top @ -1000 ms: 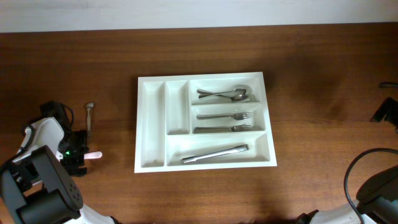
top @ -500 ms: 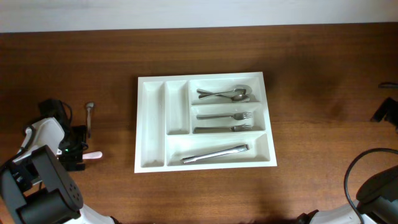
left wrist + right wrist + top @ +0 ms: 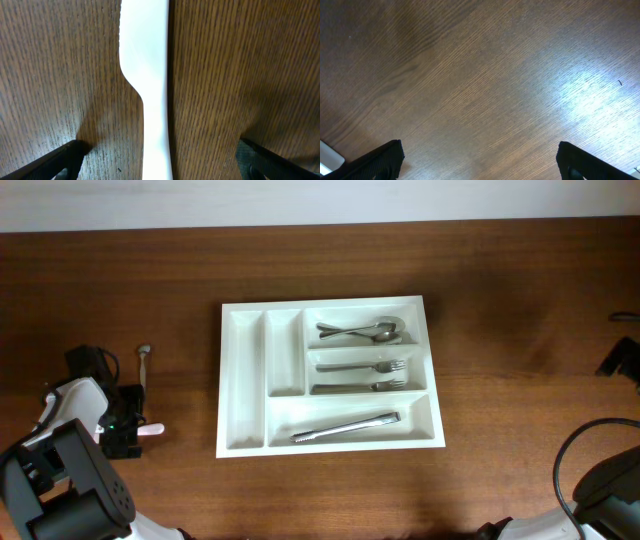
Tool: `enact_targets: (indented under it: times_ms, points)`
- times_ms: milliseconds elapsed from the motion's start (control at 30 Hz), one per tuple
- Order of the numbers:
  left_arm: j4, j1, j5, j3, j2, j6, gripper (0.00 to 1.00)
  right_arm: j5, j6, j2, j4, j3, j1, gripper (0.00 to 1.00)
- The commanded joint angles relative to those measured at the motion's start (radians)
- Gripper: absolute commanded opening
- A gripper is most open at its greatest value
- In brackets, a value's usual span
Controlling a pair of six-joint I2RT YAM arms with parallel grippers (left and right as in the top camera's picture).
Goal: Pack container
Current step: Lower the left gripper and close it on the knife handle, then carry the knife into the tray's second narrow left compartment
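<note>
My left gripper closes on the white plastic utensil's narrow part now, since that part lies between my fingers and closing now would catch it.
The container [image 3: 243, 380], a white tray, sits mid-table. It holds spoons [image 3: 360, 331] in the upper right compartment, forks [image 3: 362, 376] below them and tongs [image 3: 346, 427] in the long bottom one. The two narrow left compartments are bare. My left gripper [image 3: 128, 430] is low over the table at the left, open. A white plastic utensil [image 3: 146, 75] lies lengthwise between its fingertips [image 3: 62, 161], untouched. In the overhead view that utensil's [image 3: 151, 429] end pokes out toward the tray. My right gripper [image 3: 480, 162] is open over bare wood.
A small metal utensil [image 3: 143, 368] lies on the table just beyond the left gripper. A white corner [image 3: 329, 158] shows at the lower left of the right wrist view. Parts of the right arm [image 3: 620, 358] reach in at the table's right edge.
My left arm has shifted slightly toward the near edge, staying over the white utensil. Both grippers stay open and the tray's contents have not moved.
</note>
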Motion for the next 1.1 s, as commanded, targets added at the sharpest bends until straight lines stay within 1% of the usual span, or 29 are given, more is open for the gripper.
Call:
enact_targets:
  times_ms: [0,167,200,233,267,333,500,633,733,900,1000,1067]
  points:
    - [-0.005,0.005,0.033,-0.053,0.039,0.009,0.99,0.013,0.008,-0.003,0.002,-0.001,0.003,0.99]
    - [-0.005,0.005,0.033,-0.053,0.039,0.008,1.0,0.013,0.008,-0.003,0.003,-0.001,0.003,0.99]
    - [-0.004,0.005,0.033,-0.053,0.039,0.008,0.97,0.013,0.008,-0.003,0.002,-0.001,0.003,0.99]
    - [-0.004,0.005,0.032,-0.053,0.039,0.008,0.89,0.013,0.008,-0.003,0.002,-0.001,0.003,0.99]
    - [-0.004,0.005,0.032,-0.053,0.039,0.008,0.79,0.013,0.008,-0.003,0.003,-0.001,0.003,0.99]
    - [-0.004,0.005,0.032,-0.053,0.039,0.008,0.72,0.013,0.008,-0.003,0.003,-0.001,0.003,0.99]
    - [-0.003,0.005,0.032,-0.053,0.039,0.008,0.38,0.013,0.008,-0.003,0.002,-0.001,0.003,0.99]
    - [0.0,0.005,0.027,-0.053,0.039,0.008,0.21,0.013,0.008,-0.003,0.002,-0.001,0.003,0.99]
    - [-0.001,0.005,0.026,-0.053,0.039,0.008,0.02,0.013,0.008,-0.003,0.002,-0.001,0.003,0.99]
    - [-0.005,0.005,0.026,-0.053,0.039,0.026,0.02,0.013,0.008,-0.003,0.003,-0.001,0.003,0.99]
    - [-0.005,0.005,0.025,-0.043,0.039,0.082,0.02,0.013,0.008,-0.003,0.003,-0.001,0.003,0.99]
    - [-0.005,0.005,0.025,-0.026,0.039,0.143,0.02,0.013,0.008,-0.003,0.003,-0.001,0.003,0.99]
